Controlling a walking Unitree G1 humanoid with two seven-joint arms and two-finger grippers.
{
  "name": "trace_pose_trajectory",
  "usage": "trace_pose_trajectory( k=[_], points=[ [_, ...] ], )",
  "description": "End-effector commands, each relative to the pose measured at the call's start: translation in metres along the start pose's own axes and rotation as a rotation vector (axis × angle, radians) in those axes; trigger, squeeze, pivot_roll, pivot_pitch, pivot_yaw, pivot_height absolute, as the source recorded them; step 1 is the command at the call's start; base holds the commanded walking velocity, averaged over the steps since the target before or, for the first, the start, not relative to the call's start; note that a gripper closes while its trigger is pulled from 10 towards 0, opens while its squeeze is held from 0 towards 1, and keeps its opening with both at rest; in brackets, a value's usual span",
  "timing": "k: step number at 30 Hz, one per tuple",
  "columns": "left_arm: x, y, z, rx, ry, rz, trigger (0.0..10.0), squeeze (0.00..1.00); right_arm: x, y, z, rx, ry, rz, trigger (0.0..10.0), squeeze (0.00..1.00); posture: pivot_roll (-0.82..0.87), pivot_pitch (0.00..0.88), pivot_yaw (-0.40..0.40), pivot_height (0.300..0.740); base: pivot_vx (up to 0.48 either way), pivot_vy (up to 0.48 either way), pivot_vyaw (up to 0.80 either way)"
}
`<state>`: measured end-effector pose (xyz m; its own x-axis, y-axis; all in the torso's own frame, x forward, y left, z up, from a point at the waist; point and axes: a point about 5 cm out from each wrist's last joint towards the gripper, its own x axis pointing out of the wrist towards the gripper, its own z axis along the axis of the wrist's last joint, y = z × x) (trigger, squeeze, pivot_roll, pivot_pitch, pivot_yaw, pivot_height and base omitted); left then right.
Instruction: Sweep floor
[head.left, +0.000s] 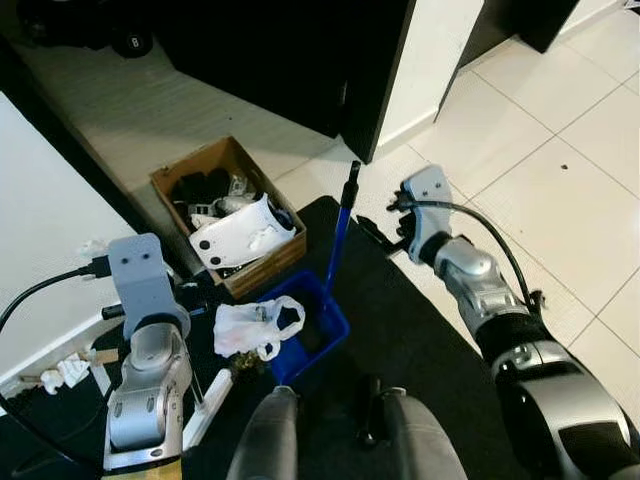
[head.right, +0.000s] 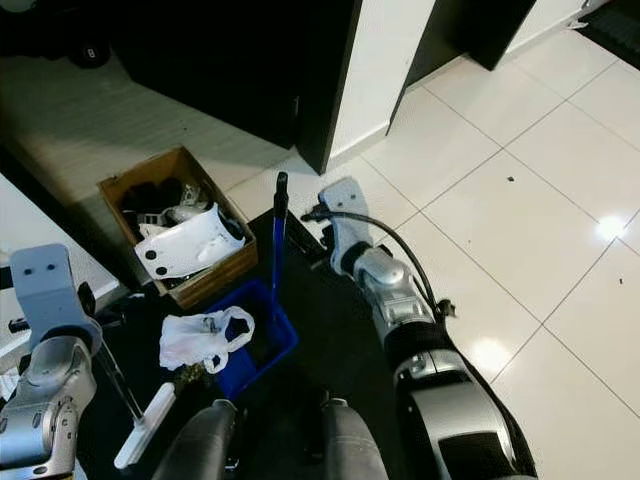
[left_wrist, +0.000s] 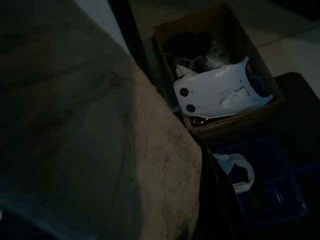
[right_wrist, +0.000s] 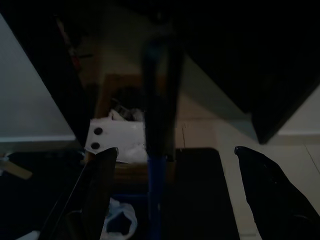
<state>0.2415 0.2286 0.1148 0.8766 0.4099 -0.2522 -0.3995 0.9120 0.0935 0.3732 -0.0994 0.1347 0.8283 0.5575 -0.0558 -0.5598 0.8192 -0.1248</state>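
The blue pan (head.left: 318, 335) is wider than my open fingers, so my right gripper next needs to grab the dustpan by its slim black handle grip (head.left: 350, 187) to sweep the floor.
A blue dustpan (head.left: 305, 338) stands on a black mat (head.left: 410, 330), its long blue handle (head.left: 344, 225) rising upright. A white plastic bag (head.left: 255, 326) lies against the pan's left rim. My right gripper (right_wrist: 175, 192) is open; the handle stands between its two spread fingers (right_wrist: 97, 185), and I cannot tell whether they touch it. In the eye views that gripper (head.left: 385, 228) sits just right of the handle. A white broom head (head.left: 207, 408) on a thin rod lies by my left arm. My left gripper (head.left: 195, 297) is low on the left, with its grip hidden.
An open cardboard box (head.left: 175, 180) holding dark parts and a white shell (head.left: 245, 232) sits behind the dustpan. A dark cabinet (head.left: 300, 60) stands at the back, a white wall (head.left: 40, 220) on the left. White tiles (head.left: 560, 180) spread to the right. A tan blurred surface (left_wrist: 90, 140) blocks the left wrist view.
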Motion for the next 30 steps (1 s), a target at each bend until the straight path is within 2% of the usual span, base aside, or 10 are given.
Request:
trace_pose_trajectory(
  k=[1,17,19,20,21,23,24,27,28,30],
  points=[
    [-0.005,0.004,0.000,0.012,0.001,0.033,10.0,0.00,0.001,0.001,-0.007,0.040,0.039,0.000,10.0,0.00,0.19,0.264,-0.051,0.740,0.000,0.000,0.00],
    [-0.029,0.017,-0.008,0.013,0.028,0.084,10.0,0.00,0.022,0.012,0.010,0.021,0.073,0.006,10.0,0.00,0.25,0.348,-0.082,0.740,0.000,0.000,0.00],
    [-0.031,0.018,-0.008,0.014,0.030,0.089,10.0,0.00,0.024,0.013,0.013,0.011,0.065,0.005,8.6,0.00,0.26,0.352,-0.083,0.740,0.000,0.000,0.00],
    [-0.031,0.018,-0.008,0.014,0.030,0.089,10.0,0.00,0.024,0.013,0.013,0.011,0.065,0.005,8.6,0.00,0.26,0.352,-0.083,0.740,0.000,0.000,0.00],
    [-0.033,0.020,-0.007,0.015,0.033,0.094,10.0,0.00,0.026,0.012,0.018,0.014,0.044,0.004,6.6,0.00,0.27,0.355,-0.082,0.740,0.000,0.000,0.00],
    [-0.034,0.020,-0.007,0.016,0.034,0.095,10.0,0.00,0.026,0.012,0.019,0.015,0.035,0.004,6.6,0.00,0.27,0.357,-0.082,0.740,0.000,0.000,0.00],
    [-0.034,0.021,-0.007,0.016,0.034,0.097,10.0,0.00,0.027,0.012,0.022,0.010,0.027,0.003,4.6,0.00,0.27,0.357,-0.082,0.740,0.000,0.000,0.00],
    [-0.034,0.021,-0.007,0.016,0.034,0.098,10.0,0.00,0.028,0.012,0.023,0.012,0.019,0.005,4.3,0.00,0.28,0.355,-0.085,0.740,0.000,0.000,0.00],
    [-0.035,0.022,-0.007,0.016,0.034,0.102,10.0,0.00,0.029,0.012,0.025,0.011,0.013,0.003,0.3,0.00,0.28,0.353,-0.087,0.740,0.000,0.000,0.00],
    [-0.035,0.022,-0.007,0.016,0.034,0.105,10.0,0.00,0.030,0.012,0.027,0.009,0.011,0.001,0.0,0.00,0.29,0.350,-0.088,0.740,0.000,0.000,0.00]
  ],
)
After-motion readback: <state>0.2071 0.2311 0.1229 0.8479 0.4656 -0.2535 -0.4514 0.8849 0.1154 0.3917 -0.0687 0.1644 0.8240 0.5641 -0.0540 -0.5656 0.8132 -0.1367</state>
